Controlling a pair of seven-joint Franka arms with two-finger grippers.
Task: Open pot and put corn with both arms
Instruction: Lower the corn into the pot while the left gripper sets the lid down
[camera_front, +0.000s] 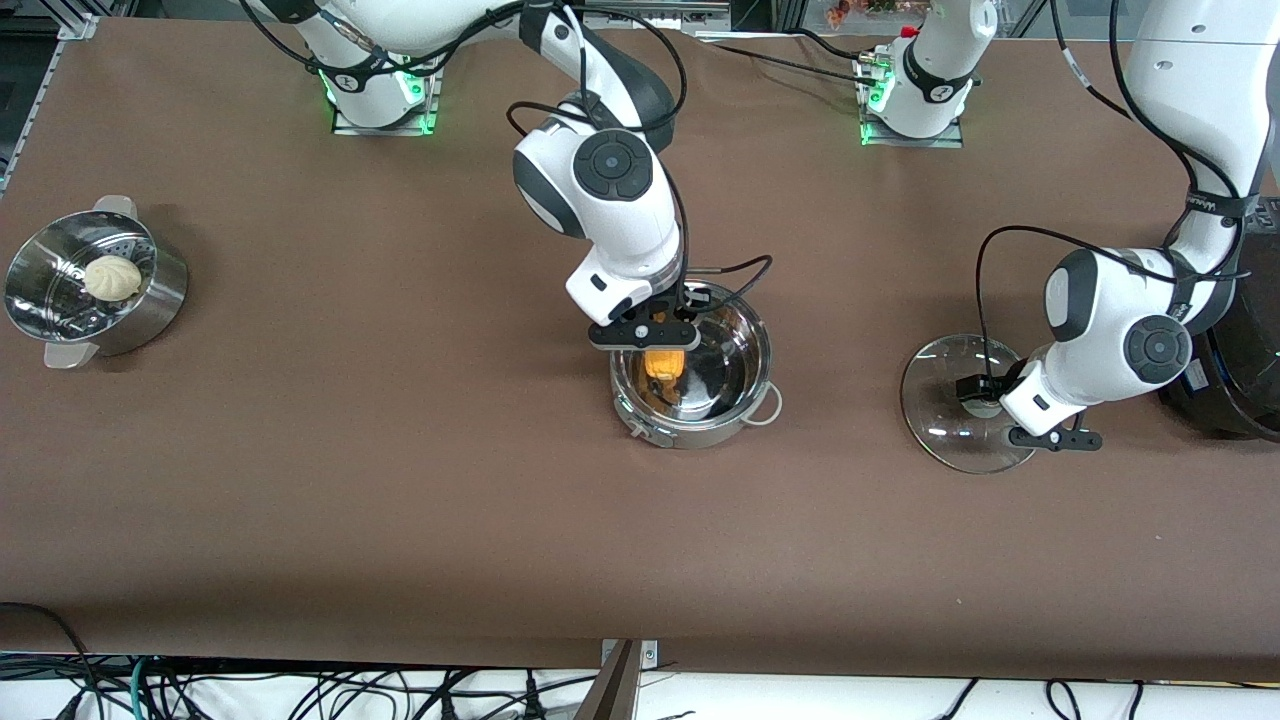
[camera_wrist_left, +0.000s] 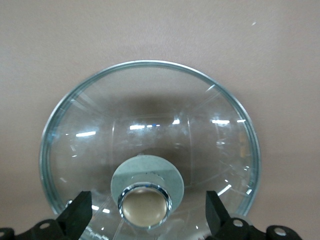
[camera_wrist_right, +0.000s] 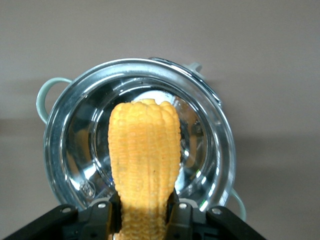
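Observation:
The yellow corn (camera_wrist_right: 144, 150) is high above the steel pot's bottom (camera_wrist_right: 90, 145) in the right wrist view. My right gripper needs to lower the corn before it lets go.
The steel pot (camera_front: 748, 335) (camera_wrist_right: 60, 125) stands uncovered in the middle of the table. My right gripper (camera_front: 660, 348) (camera_wrist_right: 145, 216) hangs over the pot's mouth, shut on the yellow corn (camera_front: 664, 364) (camera_wrist_right: 145, 150), which points down into the pot. The glass lid (camera_front: 945, 420) (camera_wrist_left: 150, 120) lies flat on the table toward the left arm's end, its tan knob (camera_wrist_left: 145, 206) facing up. My left gripper (camera_front: 985, 393) (camera_wrist_left: 147, 216) is low over it and open, its fingers (camera_wrist_left: 77, 216) standing apart on either side of the knob without touching it.
A perforated steamer bowl (camera_front: 150, 310) with a pale bun (camera_front: 112, 277) sits at the right arm's end of the table. A large black cooker (camera_front: 1245, 370) stands at the left arm's end, close beside the left arm's wrist.

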